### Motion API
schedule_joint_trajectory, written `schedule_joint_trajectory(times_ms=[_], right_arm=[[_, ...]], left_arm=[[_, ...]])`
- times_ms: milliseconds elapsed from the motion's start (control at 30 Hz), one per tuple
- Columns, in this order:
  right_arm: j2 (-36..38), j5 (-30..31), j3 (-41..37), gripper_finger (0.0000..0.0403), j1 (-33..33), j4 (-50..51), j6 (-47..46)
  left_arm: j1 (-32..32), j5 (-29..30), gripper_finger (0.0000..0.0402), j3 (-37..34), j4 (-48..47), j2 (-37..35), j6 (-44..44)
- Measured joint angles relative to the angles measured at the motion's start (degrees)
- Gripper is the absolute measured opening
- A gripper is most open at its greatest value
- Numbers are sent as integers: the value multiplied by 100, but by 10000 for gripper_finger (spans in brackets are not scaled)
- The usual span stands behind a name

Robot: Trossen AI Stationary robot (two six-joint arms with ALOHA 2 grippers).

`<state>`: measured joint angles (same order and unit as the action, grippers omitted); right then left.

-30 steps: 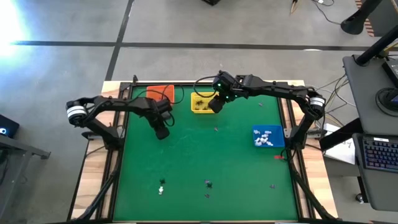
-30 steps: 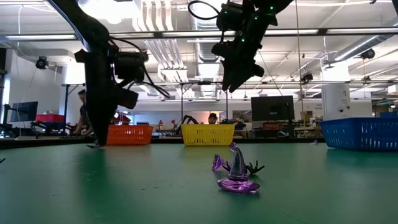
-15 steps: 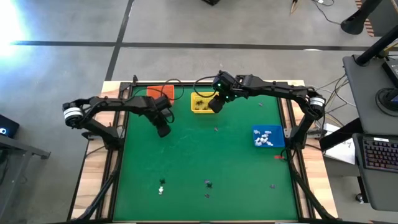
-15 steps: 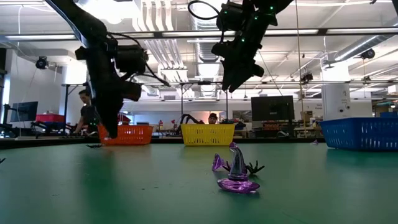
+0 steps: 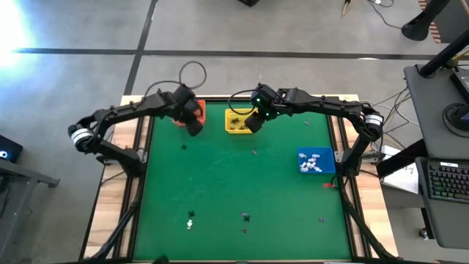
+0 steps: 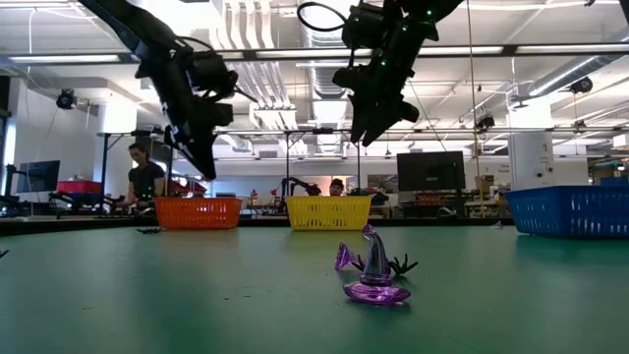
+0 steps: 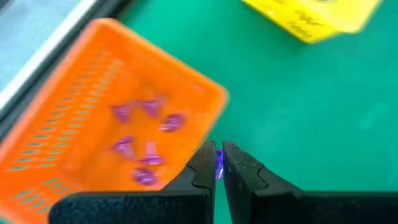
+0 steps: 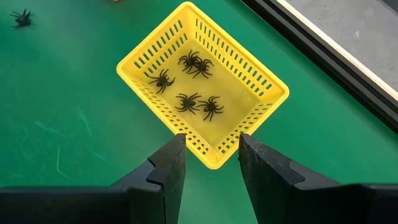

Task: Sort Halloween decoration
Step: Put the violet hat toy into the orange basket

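My left gripper holds the purple trinket [image 7: 219,165] over the green mat, outside the orange basket's rim. It needs to keep holding the trinket and move about 6 cm across, over the bottom of the orange basket, and about 3 cm down before it lets go.
My left gripper [image 7: 219,160] hangs over the green mat just outside the near rim of the orange basket [image 7: 93,130], shut on a tiny purple trinket [image 7: 219,167]. Several purple trinkets lie in that basket. In the high view the left gripper [image 5: 193,127] is at the far left, beside the orange basket [image 5: 192,110]. My right gripper [image 8: 210,155] stands open above the yellow basket [image 8: 205,93], which holds several black spiders; nothing is between its fingers. More Halloween decoration lies loose near the table's front, among it a purple witch hat [image 6: 375,277]. My left gripper pinches the purple trinket between its two fingers; only a thin sliver [image 7: 219,169] shows between them. The fingers slant downward toward the table's middle. The trinket is lifted clear of the table, just outside the orange basket's near rim.
A blue basket [image 5: 316,161] with white trinkets stands at the right. Loose trinkets lie near the front edge [image 5: 190,220], [image 5: 245,216], [image 5: 321,218] and mid-table [image 5: 254,152]. A black spider [image 8: 20,17] lies on the green mat left of the yellow basket. People are in the room behind.
My left gripper has risen and swung toward the table's far edge, from open mat to the orange basket, tipping as it went and staying shut.
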<state>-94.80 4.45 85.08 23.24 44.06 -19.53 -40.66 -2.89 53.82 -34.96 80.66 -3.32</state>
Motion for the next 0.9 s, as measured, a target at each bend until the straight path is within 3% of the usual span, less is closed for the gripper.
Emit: schedule_joint_trajectory(times_ms=[367, 733, 900], right_arm=[[0, -9, 0, 139, 0, 18, -343], [0, 2, 0, 139, 0, 18, -416], [0, -1, 0, 139, -5, 18, -839]], left_arm=[[-1144, -123, 0, -80, 19, 71, -553], [-1174, -119, 1, -85, 42, 447, -969], [-1174, -96, 25, -23, 138, 445, -1018]])
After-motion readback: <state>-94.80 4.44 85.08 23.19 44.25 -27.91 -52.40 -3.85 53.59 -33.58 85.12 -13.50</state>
